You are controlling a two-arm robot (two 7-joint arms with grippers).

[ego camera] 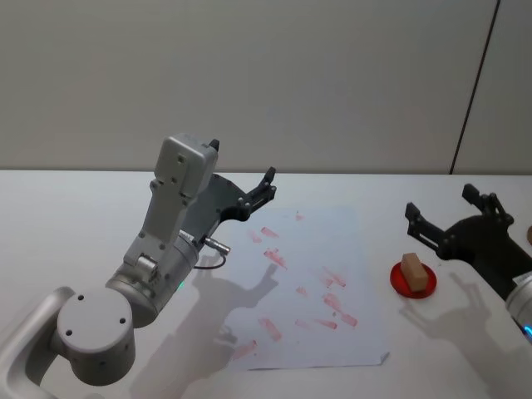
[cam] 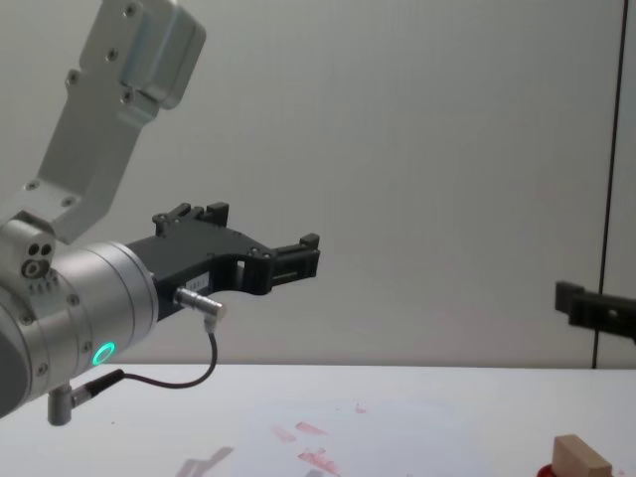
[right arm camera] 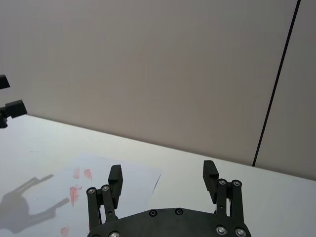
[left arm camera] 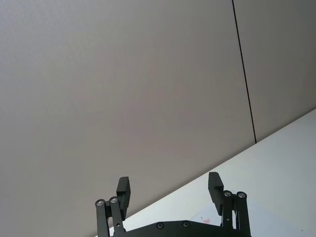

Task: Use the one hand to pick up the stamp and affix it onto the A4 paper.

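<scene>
My right gripper needs to grab the stamp [cam: 581,459] next by its upper wooden sides, because its base stands in the red ink pad [cam: 545,471].
The stamp [ego camera: 414,271], a small pale wooden block, stands on a round red ink pad [ego camera: 399,281] to the right of the A4 paper [ego camera: 332,241]. The sheet lies flat and bears several red-pink marks. My right gripper [ego camera: 442,204] is open and empty, raised above the table just behind and to the right of the stamp. In the chest view its finger [cam: 596,306] hangs well above the stamp [cam: 581,459]. My left gripper [ego camera: 243,164] is open and empty, held high over the paper's far left corner.
The left arm's silver wrist [cam: 89,318], with a green light ring and a cable, bulks over the table's left side. A plain wall stands behind the white table [ego camera: 66,216]. Bare tabletop lies around the paper.
</scene>
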